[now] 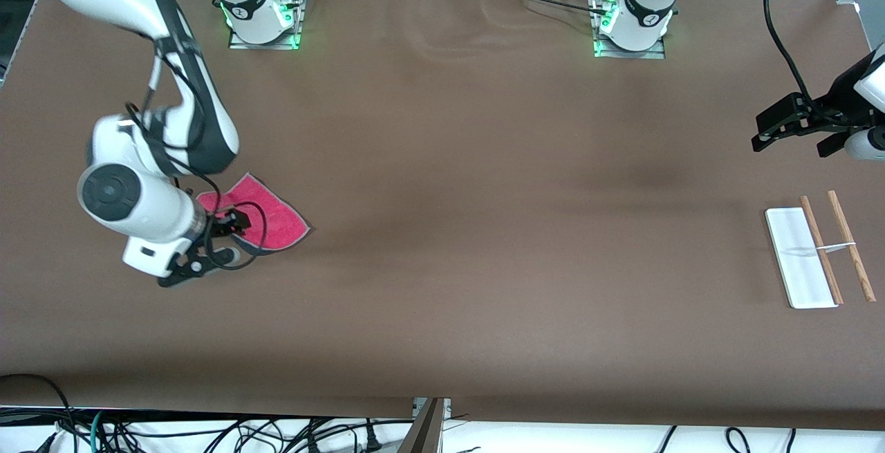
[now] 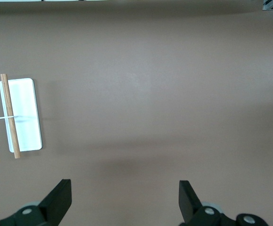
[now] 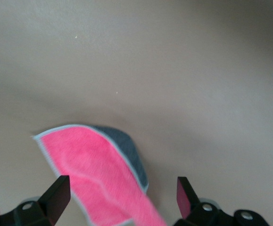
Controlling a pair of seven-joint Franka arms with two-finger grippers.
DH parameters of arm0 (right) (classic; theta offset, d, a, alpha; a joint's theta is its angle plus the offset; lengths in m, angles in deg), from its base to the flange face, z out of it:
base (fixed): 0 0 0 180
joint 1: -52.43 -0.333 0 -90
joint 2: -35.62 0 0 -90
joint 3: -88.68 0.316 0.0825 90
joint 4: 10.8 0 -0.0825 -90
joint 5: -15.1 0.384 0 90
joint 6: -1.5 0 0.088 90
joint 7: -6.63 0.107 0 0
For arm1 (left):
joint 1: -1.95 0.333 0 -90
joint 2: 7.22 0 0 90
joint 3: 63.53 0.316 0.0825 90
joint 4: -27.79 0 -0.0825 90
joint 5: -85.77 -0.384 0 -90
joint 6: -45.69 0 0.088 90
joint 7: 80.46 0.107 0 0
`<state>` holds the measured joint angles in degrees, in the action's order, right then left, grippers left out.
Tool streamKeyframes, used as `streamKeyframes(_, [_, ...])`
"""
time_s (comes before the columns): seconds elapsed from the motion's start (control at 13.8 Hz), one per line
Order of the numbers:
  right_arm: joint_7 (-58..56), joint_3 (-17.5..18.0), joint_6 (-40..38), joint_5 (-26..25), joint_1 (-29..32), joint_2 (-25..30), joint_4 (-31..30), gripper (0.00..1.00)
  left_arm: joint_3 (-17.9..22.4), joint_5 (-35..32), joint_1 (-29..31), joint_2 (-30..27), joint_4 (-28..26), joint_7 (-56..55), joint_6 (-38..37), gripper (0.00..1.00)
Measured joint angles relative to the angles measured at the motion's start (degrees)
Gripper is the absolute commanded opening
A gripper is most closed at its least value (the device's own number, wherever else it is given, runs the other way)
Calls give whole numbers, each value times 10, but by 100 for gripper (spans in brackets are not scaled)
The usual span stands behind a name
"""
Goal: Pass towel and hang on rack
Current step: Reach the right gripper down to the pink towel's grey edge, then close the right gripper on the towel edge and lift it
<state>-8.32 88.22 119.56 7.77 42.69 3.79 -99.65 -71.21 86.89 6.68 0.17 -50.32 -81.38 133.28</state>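
Note:
My right gripper grabs the towel by its grey edge [image 3: 127, 213] next, leaving the towel's dark grey corner [image 3: 125, 145] free to pass over.
The towel [image 1: 280, 221] lies flat on the brown table toward the right arm's end, pink-red face up, with a dark grey corner folded over [image 3: 129, 148]. My right gripper [image 1: 221, 238] is open low over the towel's edge; in the right wrist view the pink cloth [image 3: 96, 172] lies between its spread fingers [image 3: 57, 193]. The rack [image 1: 802, 259] lies toward the left arm's end, a white base with two wood rods [image 1: 852, 245] and a metal crosspiece. My left gripper [image 1: 795, 136] is open and empty above the table beside the rack, which shows in its wrist view [image 2: 25, 115].
The brown table cover [image 1: 484, 197] stretches between towel and rack. Both arm bases stand along the table's edge farthest from the front camera. Cables hang below the nearest edge [image 1: 207, 432].

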Motion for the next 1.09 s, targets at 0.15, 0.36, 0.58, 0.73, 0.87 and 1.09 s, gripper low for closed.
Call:
streamKeyframes(0.15, [-48,-3,94,0,11,-13,-48,100,-1,0,0,0,0,0,0,100])
streamKeyframes(0.36, [-82,-3,208,0,26,-17,-132,100,-1,0,0,0,0,0,0,100])
streamKeyframes(0.58, [-86,-3,227,0,24,-17,-160,100,-1,0,0,0,0,0,-1,100])
streamKeyframes(0.73, [-102,-3,227,0,24,-17,-162,100,0,0,0,0,0,0,-4,100])
streamKeyframes(0.87, [-112,-2,227,0,24,-17,-162,100,1,0,1,1,0,0,-9,100])
streamKeyframes(1.09, [-122,-3,227,0,24,-17,-164,100,-2,0,1,1,0,0,-9,100])
